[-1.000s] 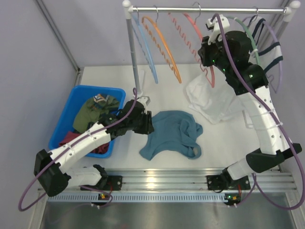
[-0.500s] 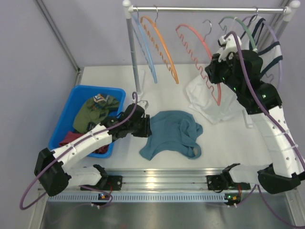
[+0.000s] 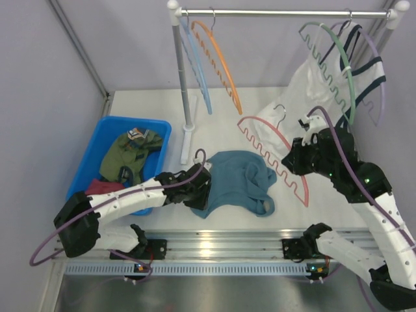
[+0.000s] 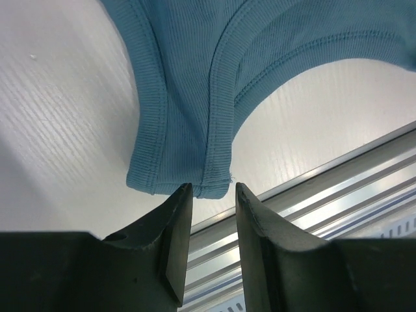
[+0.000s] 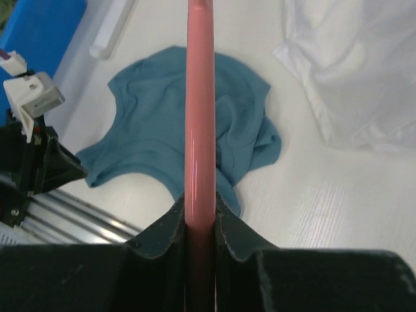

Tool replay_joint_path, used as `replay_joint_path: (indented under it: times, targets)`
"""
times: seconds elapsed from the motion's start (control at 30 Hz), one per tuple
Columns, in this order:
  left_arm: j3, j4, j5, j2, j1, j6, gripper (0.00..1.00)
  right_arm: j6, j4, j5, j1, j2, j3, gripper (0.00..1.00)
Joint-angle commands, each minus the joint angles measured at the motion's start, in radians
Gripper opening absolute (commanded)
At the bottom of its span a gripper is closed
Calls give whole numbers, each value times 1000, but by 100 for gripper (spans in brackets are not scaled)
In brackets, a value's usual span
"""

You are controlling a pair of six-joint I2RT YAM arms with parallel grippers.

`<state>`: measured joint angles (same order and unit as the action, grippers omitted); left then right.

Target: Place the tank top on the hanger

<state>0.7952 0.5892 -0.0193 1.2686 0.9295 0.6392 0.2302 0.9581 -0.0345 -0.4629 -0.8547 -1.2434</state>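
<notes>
I should grab the tank top by the strap's end hem (image 3: 201, 212) (image 4: 213, 187) next with my left gripper. Then I can lift the tank top open and let the hanger slide under.
The teal-blue tank top (image 3: 237, 182) lies crumpled on the white table; a strap end shows in the left wrist view (image 4: 188, 117), and it shows in the right wrist view (image 5: 162, 136). My left gripper (image 3: 198, 195) is open at the top's lower left strap, its jaws (image 4: 211, 192) just short of the strap's hem. My right gripper (image 3: 294, 160) is shut on the salmon hanger (image 3: 273, 149), holding it off the rail above the table to the right of the top; the hanger runs up between the fingers (image 5: 200, 130).
A blue bin (image 3: 97, 162) with an olive garment stands at the left. The rail (image 3: 279, 12) holds blue, orange (image 3: 224, 65) and green (image 3: 338, 58) hangers. A white navy-trimmed top (image 3: 305, 97) hangs at the right. A metal track (image 3: 214, 244) runs along the near edge.
My right gripper has taken the salmon hanger off the rail and lowered it beside the tank top. My left gripper has moved down and right to the top's lower left edge.
</notes>
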Motion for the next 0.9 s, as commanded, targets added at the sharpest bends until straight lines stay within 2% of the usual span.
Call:
replay_joint_path:
  times: [0.0, 0.3, 0.57, 0.87]
  targets:
    - [13, -12, -82, 38, 51, 33, 38, 46, 11, -74, -14, 54, 36, 0]
    - [123, 17, -192, 175, 146, 37, 40, 11, 99, -93, -14, 71, 29, 0]
    - [219, 135, -329, 282, 198, 42, 41, -38, 165, -108, -14, 59, -27, 0]
    - [240, 182, -369, 333, 227, 62, 39, -74, 195, -151, -14, 55, -24, 0]
